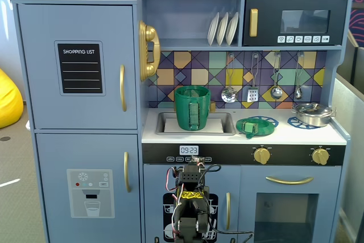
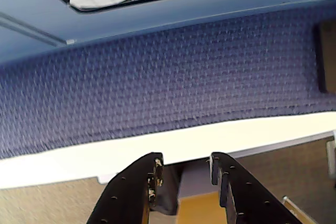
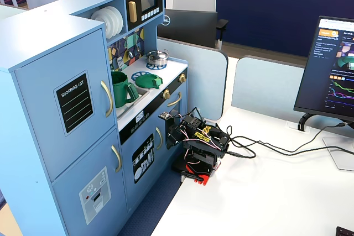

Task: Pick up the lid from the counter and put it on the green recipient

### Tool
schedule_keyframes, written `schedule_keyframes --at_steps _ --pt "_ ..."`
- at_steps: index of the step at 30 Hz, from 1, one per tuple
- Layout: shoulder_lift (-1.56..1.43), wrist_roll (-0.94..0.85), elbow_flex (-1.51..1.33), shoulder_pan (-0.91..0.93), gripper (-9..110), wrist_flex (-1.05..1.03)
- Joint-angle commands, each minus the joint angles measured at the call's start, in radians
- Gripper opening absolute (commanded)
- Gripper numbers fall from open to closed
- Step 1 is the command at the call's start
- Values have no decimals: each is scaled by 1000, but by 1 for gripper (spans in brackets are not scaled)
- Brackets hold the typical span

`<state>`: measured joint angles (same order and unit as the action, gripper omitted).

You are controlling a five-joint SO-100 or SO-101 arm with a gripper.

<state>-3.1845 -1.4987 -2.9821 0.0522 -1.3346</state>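
The lid has to go on the green recipient (image 1: 192,107), so I will grab the lid by its light green block handle (image 1: 250,127) with my gripper next.
The lid (image 1: 254,126), a flat green disc with a small block handle, lies on the white counter (image 1: 341,138) over a blue burner ring, right of the sink. The green recipient (image 1: 192,107) stands upright in the sink with its mouth uncovered. Both fixed views show them, the lid (image 3: 148,81) lying behind the recipient (image 3: 121,88) in the side one. My arm (image 1: 190,203) sits folded low in front of the toy kitchen, far below both. In the wrist view my gripper (image 2: 185,158) is open with nothing between its black fingers, and it faces blue carpet and the white table edge.
A shiny steel pot (image 1: 311,114) rests on the right burner ring (image 1: 300,122). Utensils (image 1: 253,92) hang on the tiled back wall above the counter. Cables (image 3: 260,147) trail from my arm (image 3: 199,142) across the white table, and a monitor (image 3: 332,70) stands at the right.
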Motion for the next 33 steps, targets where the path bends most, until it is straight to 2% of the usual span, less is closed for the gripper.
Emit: schedule_keyframes --at_steps 1,7,14,22,27,33 --pt "31 9 35 78 0 57" --pt "275 -94 359 207 0 272" --pt "420 -158 525 388 5 730" --pt "514 -126 537 537 33 1173" --pt "646 -135 583 595 40 1330" --pt "807 -137 689 611 41 1388"
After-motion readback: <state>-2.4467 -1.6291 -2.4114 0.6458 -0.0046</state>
